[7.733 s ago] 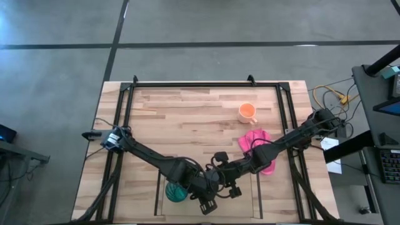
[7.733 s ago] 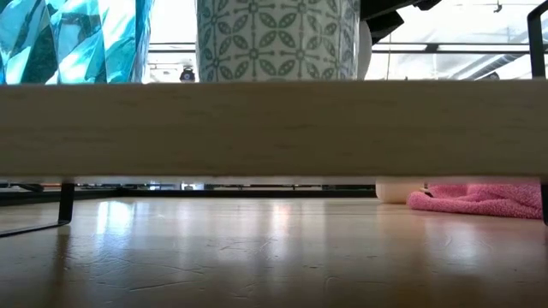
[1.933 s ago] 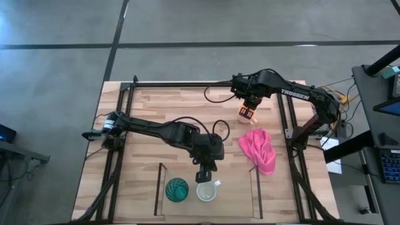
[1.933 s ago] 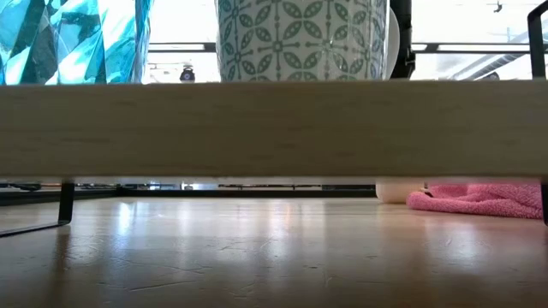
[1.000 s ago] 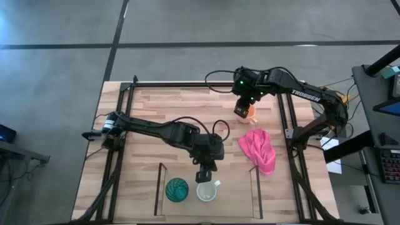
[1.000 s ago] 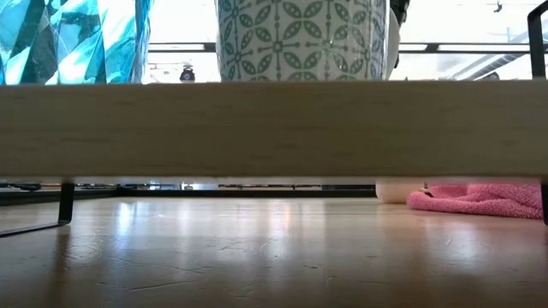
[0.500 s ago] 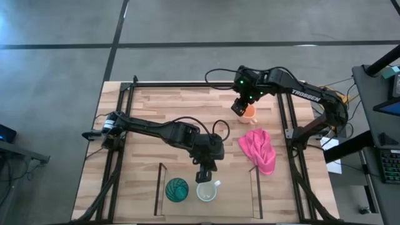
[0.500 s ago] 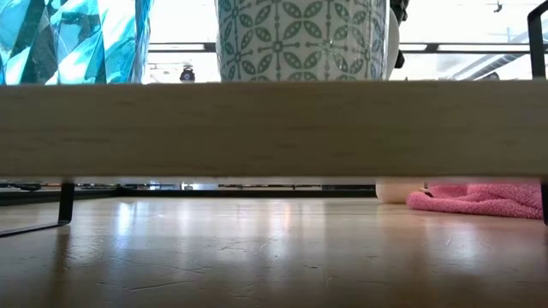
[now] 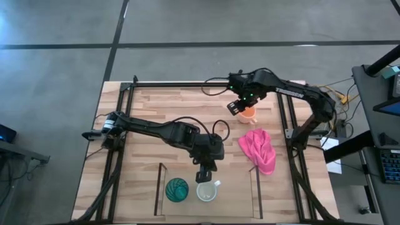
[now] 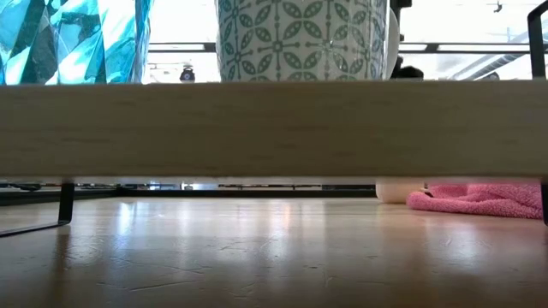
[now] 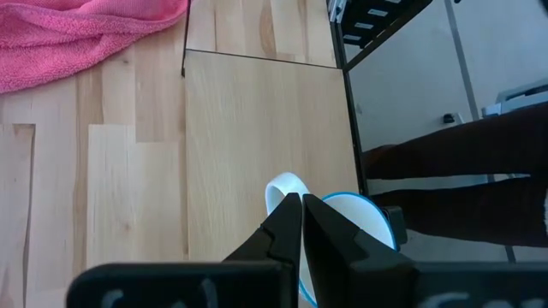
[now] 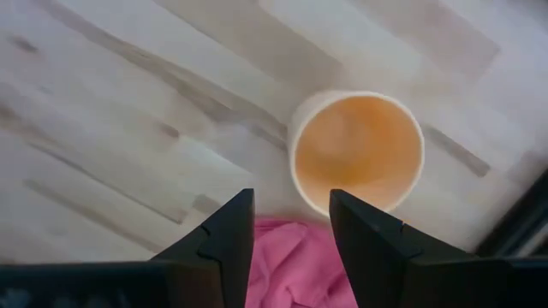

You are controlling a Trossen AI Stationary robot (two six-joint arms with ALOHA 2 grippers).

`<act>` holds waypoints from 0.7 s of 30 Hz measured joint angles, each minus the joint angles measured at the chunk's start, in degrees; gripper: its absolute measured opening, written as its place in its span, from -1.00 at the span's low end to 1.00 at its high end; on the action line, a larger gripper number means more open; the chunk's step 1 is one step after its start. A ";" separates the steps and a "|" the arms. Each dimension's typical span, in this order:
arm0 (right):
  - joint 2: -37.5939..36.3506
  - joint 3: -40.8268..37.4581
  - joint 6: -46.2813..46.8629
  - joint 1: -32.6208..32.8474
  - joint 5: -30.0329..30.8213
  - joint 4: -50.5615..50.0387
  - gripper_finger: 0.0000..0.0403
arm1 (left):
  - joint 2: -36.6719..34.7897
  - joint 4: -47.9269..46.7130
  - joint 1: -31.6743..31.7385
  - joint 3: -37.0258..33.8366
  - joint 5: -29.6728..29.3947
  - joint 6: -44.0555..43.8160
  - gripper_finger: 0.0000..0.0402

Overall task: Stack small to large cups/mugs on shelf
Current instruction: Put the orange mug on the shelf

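I should grab the orange mug by its rim [image 9: 247, 111] next with my right gripper. Then I can stack it with the other cups on the shelf [image 9: 234, 194].
The orange mug [image 9: 249, 113] stands upright on its base on the table at the far right, its mouth [image 12: 358, 152] facing up. My right gripper [image 9: 235, 107] hangs open just left of it, pointing down, its fingers [image 12: 229, 235] clear of the mug. On the shelf [image 9: 234, 194] at the near edge stand the teal tumbler [image 9: 177, 189] and the white mug [image 9: 207, 191], side by side. My left gripper [image 9: 204, 175] is shut and hovers over the white mug's far rim [image 11: 287, 184].
A pink cloth [image 9: 258, 150] lies crumpled between the orange mug and the shelf's right panel [image 9: 253, 181]. Black frame rails [image 9: 206, 83] run along the table's far and side edges. The shelf board [image 10: 274, 128] fills the middle of the low view.
My right gripper has sunk toward the table beside the orange mug, shifted a long way toward the table's far edge and rolled about its own pointing line, staying open. The mugs and the tumbler have kept their places.
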 joint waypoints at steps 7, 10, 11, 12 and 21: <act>5.87 -0.02 3.20 0.01 -0.49 -0.58 -0.29 | 0.00 0.00 0.00 0.00 0.00 0.04 -1.00; 7.40 -0.02 3.40 0.00 -0.50 -0.78 -0.31 | 0.00 -0.02 0.00 0.00 0.00 0.04 -1.00; 7.82 -0.02 3.73 0.00 -0.50 -0.75 -0.31 | 0.00 -0.04 -0.02 0.00 0.00 0.07 -1.00; 8.30 -0.02 3.85 0.00 -0.49 -0.73 -0.31 | 0.00 -0.04 -0.07 0.00 0.00 0.05 -1.00; 11.99 -0.04 4.22 0.00 3.22 -0.71 -0.32 | 0.00 -0.27 -0.09 0.00 0.02 0.08 -1.00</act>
